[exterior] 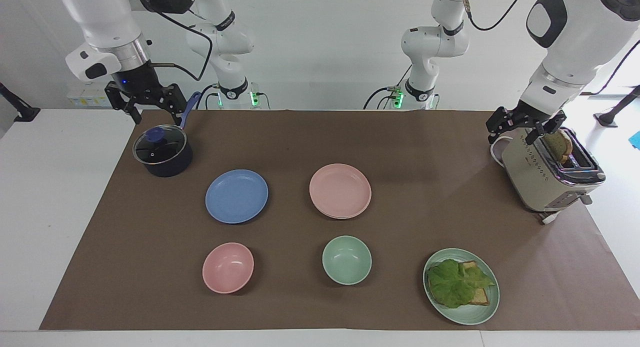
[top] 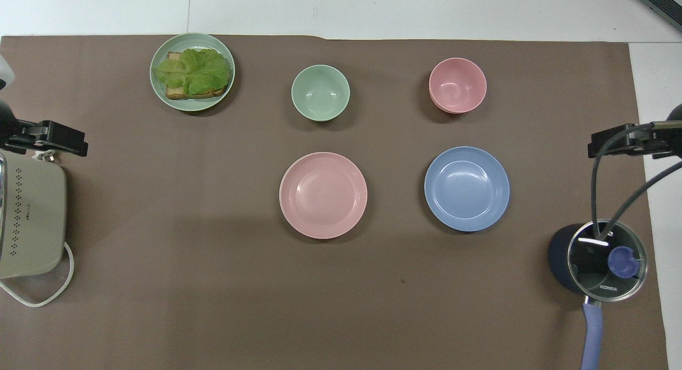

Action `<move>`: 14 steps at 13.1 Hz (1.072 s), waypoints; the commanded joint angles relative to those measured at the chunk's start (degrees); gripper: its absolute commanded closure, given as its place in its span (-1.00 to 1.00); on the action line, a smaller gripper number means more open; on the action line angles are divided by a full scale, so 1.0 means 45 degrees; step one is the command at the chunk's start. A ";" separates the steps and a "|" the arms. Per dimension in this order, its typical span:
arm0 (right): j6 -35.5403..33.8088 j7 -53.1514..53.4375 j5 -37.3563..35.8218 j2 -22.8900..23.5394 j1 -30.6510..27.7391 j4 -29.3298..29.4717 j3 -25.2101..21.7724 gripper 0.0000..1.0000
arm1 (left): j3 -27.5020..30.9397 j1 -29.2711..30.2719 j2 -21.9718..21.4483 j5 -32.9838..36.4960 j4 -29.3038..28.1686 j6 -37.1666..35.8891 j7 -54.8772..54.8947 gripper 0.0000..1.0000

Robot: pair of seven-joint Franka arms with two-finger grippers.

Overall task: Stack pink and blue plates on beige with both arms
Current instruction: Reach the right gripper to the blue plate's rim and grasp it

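Note:
I should pick up the blue plate with my right gripper next, by its thin raised rim [top: 508, 190], since the plate's round side is too wide for my fingers.
The pink plate [exterior: 340, 190] [top: 323, 195] lies mid-mat with nothing on it. A thin second rim shows under its edge. I cannot tell whether that is the beige plate, which shows nowhere else. The blue plate [exterior: 236, 195] [top: 467, 188] lies flat beside it, toward the right arm's end. My left gripper [exterior: 520, 129] [top: 69, 139] hangs open and holding nothing over the toaster [exterior: 550, 169]. My right gripper [exterior: 150, 107] [top: 613, 143] hangs open with nothing in it over the mat's edge by the pot [exterior: 163, 152].
A pink bowl [exterior: 228, 267], a green bowl [exterior: 346, 260] and a green plate [exterior: 487, 307] with lettuce and toast stand in a row farther from the robots than the plates. The lidded blue pot's handle points toward the robots. The toaster holds a slice of bread.

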 commanded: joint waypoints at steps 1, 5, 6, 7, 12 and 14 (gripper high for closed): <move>0.1567 0.0133 0.0265 0.0060 -0.0021 -0.1337 0.0015 -1.00 | -0.0142 0.0100 -0.0046 0.0200 -0.0038 -0.0154 0.0121 -1.00; 0.3424 0.0074 0.0265 0.1133 -0.0021 -0.2606 0.0015 -1.00 | -0.0142 0.0119 -0.0047 0.0141 -0.0038 -0.0134 0.0121 -1.00; 0.4376 0.0035 0.0265 0.1310 -0.0021 -0.3210 0.0034 -1.00 | -0.0142 0.0119 -0.0066 0.0141 -0.0038 -0.0134 0.0121 -1.00; 0.5546 -0.0023 0.0265 0.1350 -0.0021 -0.4047 0.0015 -1.00 | -0.0142 0.0119 -0.0047 0.0141 -0.0038 -0.0134 0.0121 -1.00; 0.8193 -0.0063 0.0265 0.1816 0.0019 -0.6263 0.0073 -1.00 | -0.0142 0.0119 -0.0046 0.0141 -0.0038 -0.0134 0.0121 -1.00; 0.8622 -0.0063 0.0284 0.2189 0.0019 -0.6418 0.0093 -1.00 | -0.0142 0.0119 -0.0066 0.0141 -0.0038 -0.0134 0.0121 -1.00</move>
